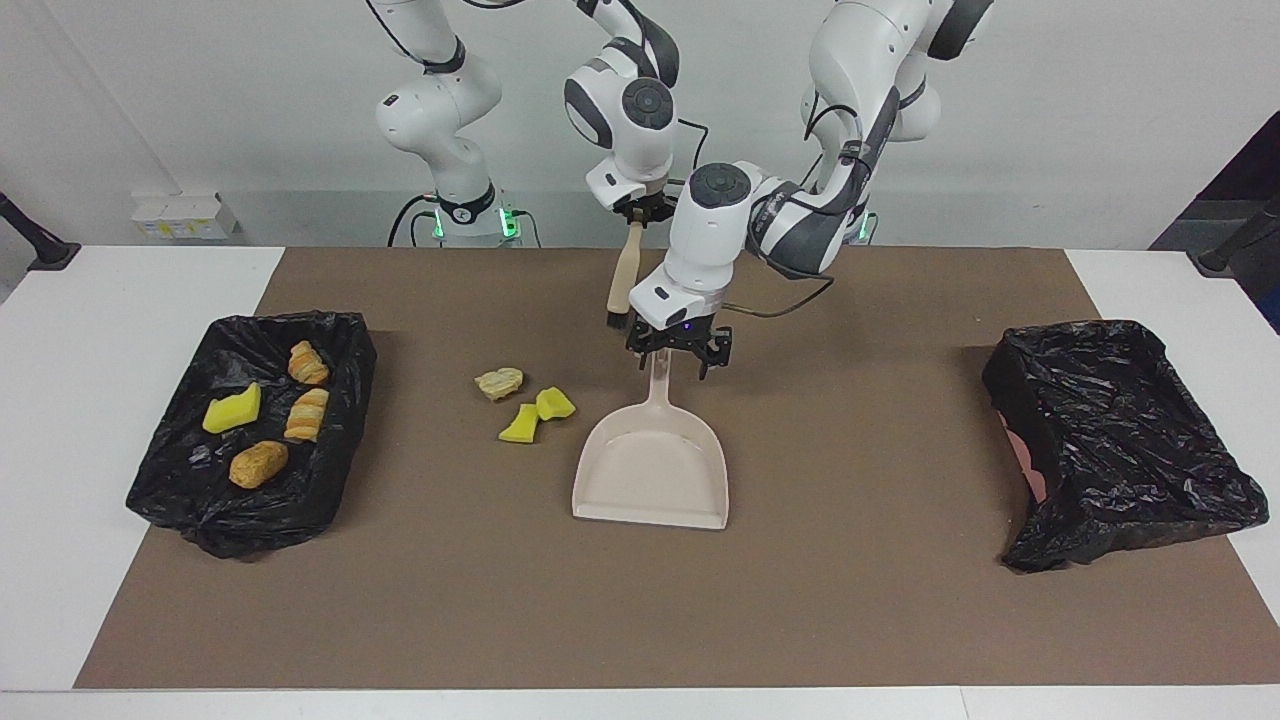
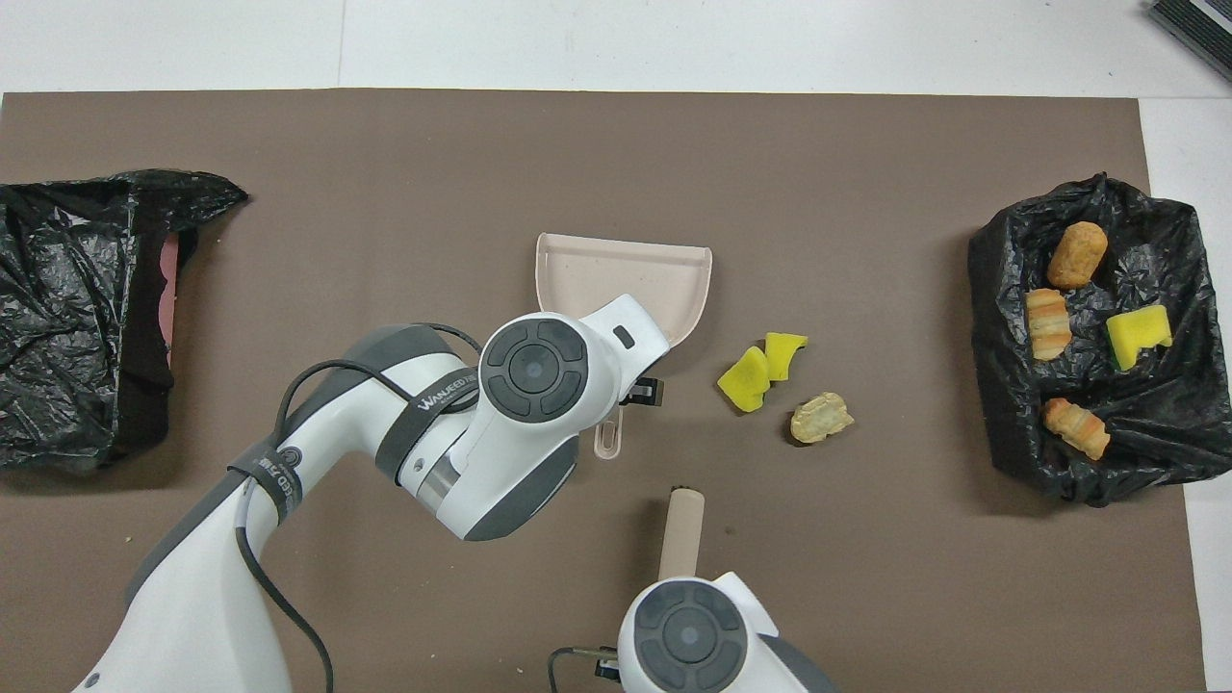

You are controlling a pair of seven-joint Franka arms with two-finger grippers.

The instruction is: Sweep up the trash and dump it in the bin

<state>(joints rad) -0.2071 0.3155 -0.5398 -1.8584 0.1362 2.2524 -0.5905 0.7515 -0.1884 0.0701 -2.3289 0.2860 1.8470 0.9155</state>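
Note:
I should pick up the beige dustpan by its narrow handle [image 2: 608, 434] with my left gripper next. The dustpan's broad scoop is wider than my open fingers.
The beige dustpan [image 1: 650, 470] lies flat mid-mat, its handle [image 1: 660, 385] pointing at the robots. My left gripper [image 1: 678, 362] is low over the handle's end, open, one finger on each side of it. Whether it touches the handle I cannot tell. My right gripper [image 1: 640, 212] is shut on the top of the beige brush [image 1: 622, 280], which hangs tilted with its dark bristles just above the mat. The trash lies beside the dustpan, toward the right arm's end: two yellow sponge pieces [image 1: 520, 425] [image 1: 555, 403] and a cream bread lump [image 1: 499, 382]. In the overhead view the left wrist hides most of the handle [image 2: 608, 443].
A black-bag-lined bin [image 1: 340, 335] at the right arm's end holds several sponge and bread scraps. A second black-lined bin [image 1: 1120, 440] stands at the left arm's end with nothing showing in it. A brown mat [image 1: 640, 620] covers the white table.

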